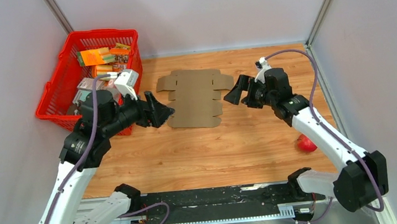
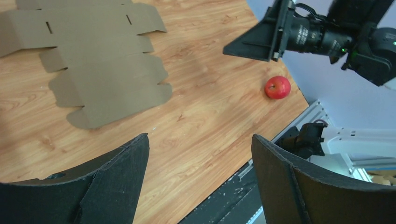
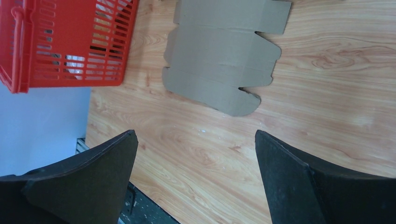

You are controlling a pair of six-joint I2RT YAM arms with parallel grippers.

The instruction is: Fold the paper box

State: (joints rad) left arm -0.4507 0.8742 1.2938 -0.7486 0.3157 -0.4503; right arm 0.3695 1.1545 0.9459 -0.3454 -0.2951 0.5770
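My right gripper pinches the flat paper box by its flapped side edge (image 1: 218,107) (image 3: 267,60) beside that gripper next. Then I lift and turn the box for folding.
The paper box (image 1: 195,98) is a flat, unfolded brown cardboard cut-out lying on the wooden table at centre back. It also shows in the left wrist view (image 2: 100,65) and the right wrist view (image 3: 224,56). My left gripper (image 1: 164,113) is open and empty, raised just left of the cardboard's near left edge. In its wrist view the gripper (image 2: 201,140) holds nothing. My right gripper (image 1: 233,94) is open and empty, raised just right of the cardboard. In its wrist view the gripper (image 3: 196,135) holds nothing.
A red plastic basket (image 1: 61,96) with several packets stands at the back left, behind the left arm; it shows in the right wrist view (image 3: 70,42). A red apple (image 1: 306,144) lies at the right, near the right arm, also in the left wrist view (image 2: 277,87). Walls enclose the table.
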